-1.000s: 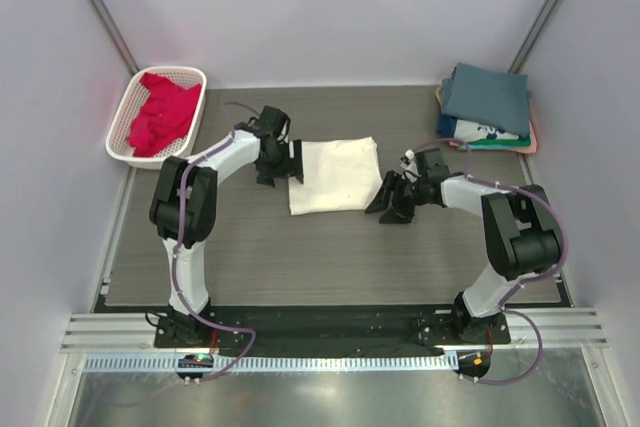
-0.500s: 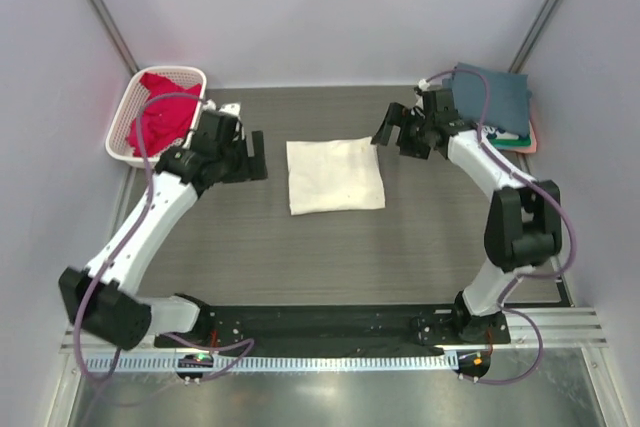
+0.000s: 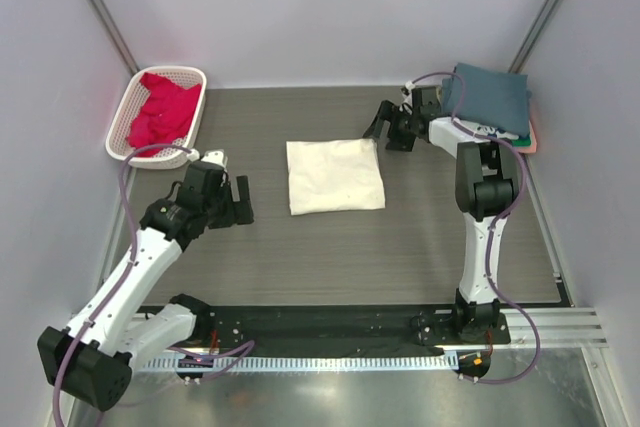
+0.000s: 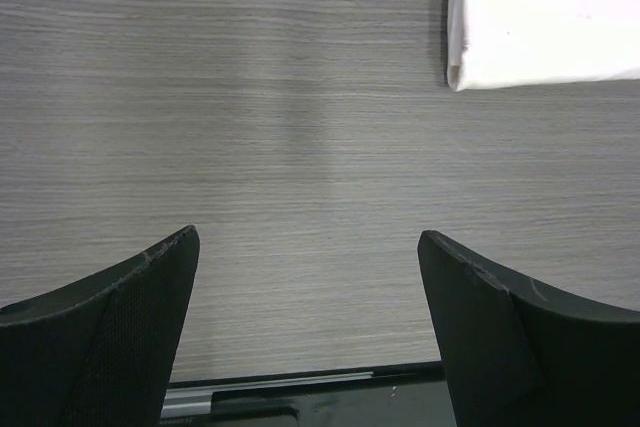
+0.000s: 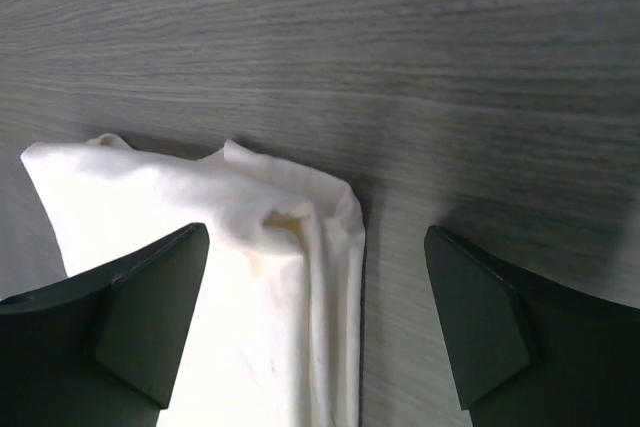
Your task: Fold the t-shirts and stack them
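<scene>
My right gripper will next grab the folded cream t-shirt's far corner (image 3: 373,143) (image 5: 327,219) on the side of the stack, so that the t-shirt trails flat onto the stack.
The cream t-shirt (image 3: 335,175) lies folded into a rectangle in the middle of the table. It also shows in the left wrist view (image 4: 545,12) and the right wrist view (image 5: 215,287). My left gripper (image 3: 237,200) is open and empty over bare table, left of the shirt. My right gripper (image 3: 385,127) is open and empty just above the shirt's far right corner. The crimson-pink t-shirt (image 3: 160,112) lies crumpled in the white basket (image 3: 192,77). The folded stack, slate-blue t-shirt (image 3: 488,95) on top, sits at the far right.
The grey wood-grain table (image 3: 330,247) is edged by walls left, right and behind. A black base rail (image 3: 320,325) runs along the near edge, also visible in the left wrist view (image 4: 300,397).
My left arm has pulled back toward the near left, away from the shirt. My right gripper has moved toward the far edge and settled by the shirt's far right corner. The cream shirt has not moved.
</scene>
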